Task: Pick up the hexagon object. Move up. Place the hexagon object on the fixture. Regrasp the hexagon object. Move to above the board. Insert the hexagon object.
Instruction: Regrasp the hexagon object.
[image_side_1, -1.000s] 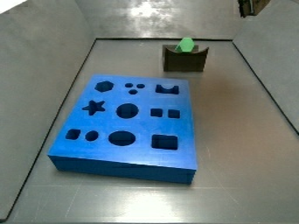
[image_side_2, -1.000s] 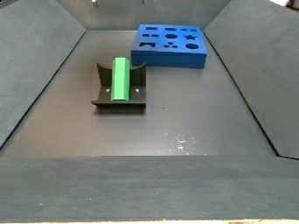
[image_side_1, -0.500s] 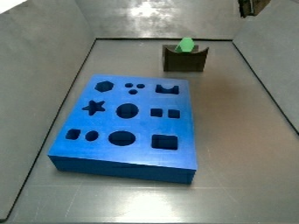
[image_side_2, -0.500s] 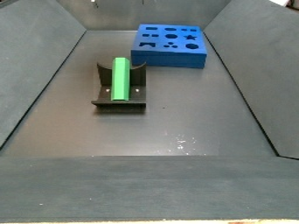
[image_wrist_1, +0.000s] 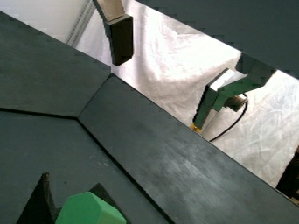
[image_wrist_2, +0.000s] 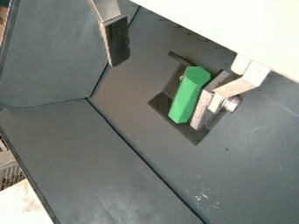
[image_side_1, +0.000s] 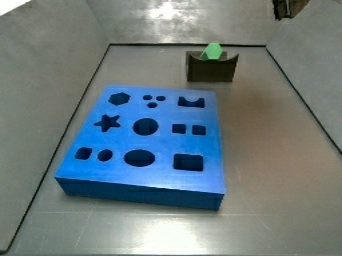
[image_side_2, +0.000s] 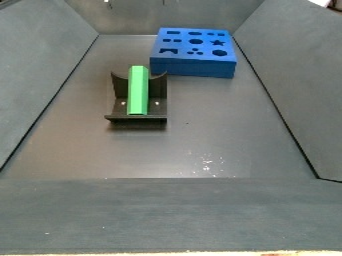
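Observation:
My gripper grabs the hexagon object by its end that sticks out of the fixture next, so that it goes into the board (image_side_2: 195, 52).
The bright green hexagon object (image_side_2: 138, 90) lies in the notch of the dark fixture (image_side_2: 118, 104), which stands on the floor beside the blue board (image_side_2: 195, 52). In both side views it rests there untouched, with its end (image_side_1: 211, 51) poking above the fixture (image_side_1: 211, 69). My gripper (image_wrist_2: 163, 72) hangs open well above the fixture (image_wrist_2: 165, 91). Nothing is between its fingers (image_wrist_2: 117, 41). In a wrist view the hexagon object (image_wrist_2: 187, 94) shows below, close to one fingertip. In a wrist view the gripper (image_wrist_1: 170, 70) is seen against the pale backdrop, with the green hexagon object (image_wrist_1: 91, 210) at the frame's edge.
The board (image_side_1: 147, 140) with its dark shaped cut-outs sits off to one side of the bin floor. Sloping grey walls (image_side_2: 47, 95) enclose the floor on all sides. A bit of the arm (image_side_1: 283, 8) shows at the upper edge of a side view.

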